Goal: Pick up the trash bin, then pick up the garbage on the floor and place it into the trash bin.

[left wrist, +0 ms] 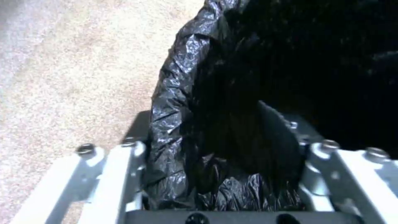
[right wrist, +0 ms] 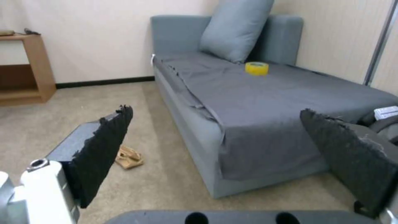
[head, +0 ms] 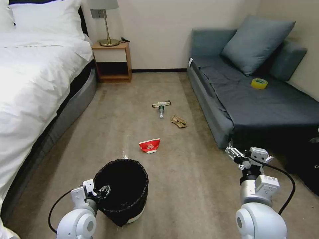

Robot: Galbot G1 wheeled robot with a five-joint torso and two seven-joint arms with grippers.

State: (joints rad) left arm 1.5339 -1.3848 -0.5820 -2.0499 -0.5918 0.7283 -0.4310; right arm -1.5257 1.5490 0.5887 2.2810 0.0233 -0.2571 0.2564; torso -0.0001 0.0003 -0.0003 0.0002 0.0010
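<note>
Next, my left gripper grabs the trash bin by its bag-covered rim (head: 97, 181), which leaves the trash bin's opening (head: 124, 184) free to take in the garbage.
The trash bin (head: 121, 189), lined with a crinkled black bag, stands on the carpet at the lower left, its white base rim showing. My left gripper (head: 103, 192) is open and straddles the bin's near rim (left wrist: 174, 102): one finger is outside the liner, the other inside. The garbage lies farther along the carpet. A red-and-white carton (head: 149, 145) is closest, then a crumpled brown paper bag (head: 178, 121) (right wrist: 129, 157), a small bottle (head: 161, 112) and a snack wrapper (head: 161, 104). My right gripper (head: 234, 153) (right wrist: 213, 112) hangs open and empty above the floor by the sofa corner.
A white bed (head: 36, 76) runs along the left and a grey sofa (head: 252, 99) along the right, with a yellow tape roll (head: 259, 83) on its seat. A wooden nightstand (head: 112, 61) stands at the far wall. Open carpet runs between bed and sofa.
</note>
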